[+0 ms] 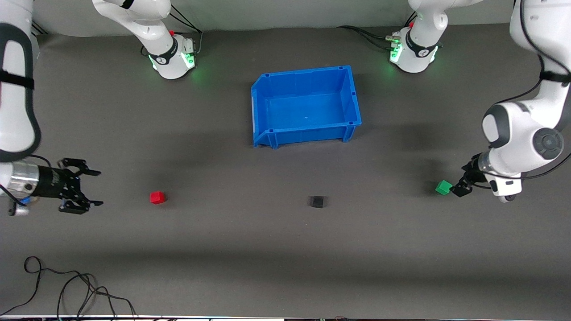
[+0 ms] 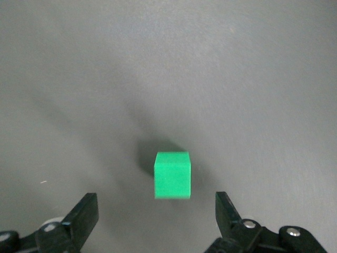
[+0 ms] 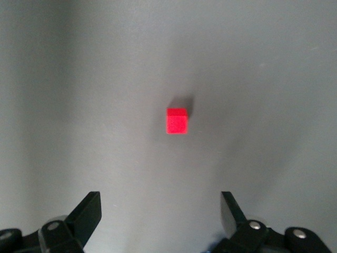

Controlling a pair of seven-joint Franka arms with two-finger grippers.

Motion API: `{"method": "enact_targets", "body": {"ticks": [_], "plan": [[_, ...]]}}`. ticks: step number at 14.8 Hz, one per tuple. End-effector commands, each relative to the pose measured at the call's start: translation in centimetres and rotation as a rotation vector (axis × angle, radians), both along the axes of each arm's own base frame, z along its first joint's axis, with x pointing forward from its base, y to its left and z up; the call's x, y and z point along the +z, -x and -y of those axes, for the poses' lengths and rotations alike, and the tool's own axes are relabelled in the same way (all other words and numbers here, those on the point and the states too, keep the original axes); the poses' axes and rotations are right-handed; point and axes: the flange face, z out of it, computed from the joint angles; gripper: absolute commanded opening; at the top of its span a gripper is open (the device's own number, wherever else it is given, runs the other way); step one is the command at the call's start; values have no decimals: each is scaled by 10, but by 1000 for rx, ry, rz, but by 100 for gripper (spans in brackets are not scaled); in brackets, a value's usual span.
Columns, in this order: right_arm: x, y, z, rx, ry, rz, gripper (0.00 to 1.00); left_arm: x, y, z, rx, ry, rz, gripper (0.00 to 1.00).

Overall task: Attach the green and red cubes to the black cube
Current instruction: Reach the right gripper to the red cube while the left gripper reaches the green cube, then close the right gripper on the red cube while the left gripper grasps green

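The robot's right gripper will next grab the red cube (image 1: 157, 197) by its opposite sides, so that one side of the red cube stays free to meet the black cube (image 1: 317, 202).
The green cube (image 1: 443, 187) sits on the grey mat toward the left arm's end. My left gripper (image 1: 458, 185) is open, low and right beside it. In the left wrist view the green cube (image 2: 172, 175) lies just ahead of the open left gripper (image 2: 156, 211), not between the fingers. The red cube (image 1: 157, 197) sits toward the right arm's end. My right gripper (image 1: 95, 188) is open and empty, a fair gap from it. The red cube (image 3: 177, 121) shows well ahead of the right gripper (image 3: 160, 211) in the right wrist view. The black cube (image 1: 317, 202) stands alone between the two coloured cubes.
An empty blue bin (image 1: 308, 133) stands farther from the front camera than the black cube, between the two arm bases. Loose black cables (image 1: 67, 290) lie on the mat near the front edge at the right arm's end.
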Motion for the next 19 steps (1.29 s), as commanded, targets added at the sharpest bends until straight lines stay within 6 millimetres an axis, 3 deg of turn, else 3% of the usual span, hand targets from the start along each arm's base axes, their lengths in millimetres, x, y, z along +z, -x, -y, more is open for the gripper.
{"method": "enact_targets", "body": {"ticks": [1, 3, 4, 5, 9, 10, 13, 15, 17, 19], "plan": [[-50, 11, -2, -114, -57, 28, 100, -31, -13, -3, 72, 7, 6, 94], [-95, 13, -6, -125, -94, 36, 100, -40, -17, -3, 71, 8, -4, 91], [-115, 12, -8, -122, -116, 34, 100, -48, -16, -2, 64, 8, -13, 77], [-134, 14, -8, -108, -131, 25, 100, -48, -20, 1, 55, 8, -13, 73], [-189, 15, -9, -84, -146, 43, 100, -43, -24, -3, 48, 9, -9, 63], [-197, 15, -12, -79, -140, 46, 100, -45, -25, -3, 47, 10, -11, 62], [-216, 14, -23, -66, -126, 48, 100, -50, -28, -3, 49, 10, -12, 38], [-218, 13, -30, -66, -132, 50, 99, -50, -28, -1, 43, 9, -14, 29], [-218, 14, -30, -66, -132, 47, 85, -49, -28, -2, 41, 9, -12, 13], [-218, 14, -29, -66, -132, 48, 65, -47, -29, -4, 38, 4, -9, 8]]}}
